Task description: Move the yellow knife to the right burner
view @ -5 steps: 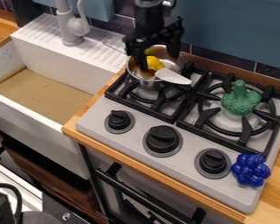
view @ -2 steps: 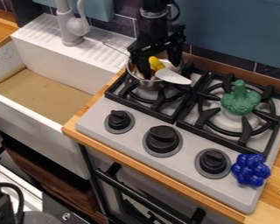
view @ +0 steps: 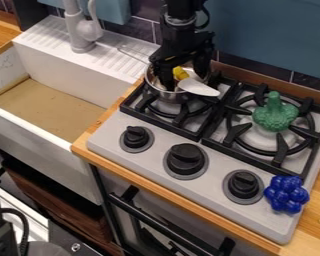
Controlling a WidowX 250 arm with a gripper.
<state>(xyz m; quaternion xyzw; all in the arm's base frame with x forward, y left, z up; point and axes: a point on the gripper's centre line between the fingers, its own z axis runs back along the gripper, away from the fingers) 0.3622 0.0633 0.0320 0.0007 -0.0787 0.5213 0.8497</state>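
I should next grab the knife (view: 198, 87) by its yellow handle, to move it onto the right burner.
The black gripper (view: 183, 77) hangs over the metal pot on the left burner, its fingers spread apart on either side of the knife's yellow handle. The yellow knife (view: 198, 87) lies in the pot, with its white blade resting over the rim toward the right; part of the handle is hidden by the gripper. The right burner (view: 237, 131) has a black grate, and a green broccoli toy sits on it.
The pot (view: 150, 84) has its wire handle toward the sink. Green broccoli (view: 275, 113) stands on the right burner. Blue grapes (view: 286, 194) sit at the stove's front right corner. The sink (view: 49, 107) is at the left, with a tall faucet (view: 80, 30) behind.
The gripper has shifted a little to the right and down around the knife's handle. The knife, pot and other toys look almost unmoved.
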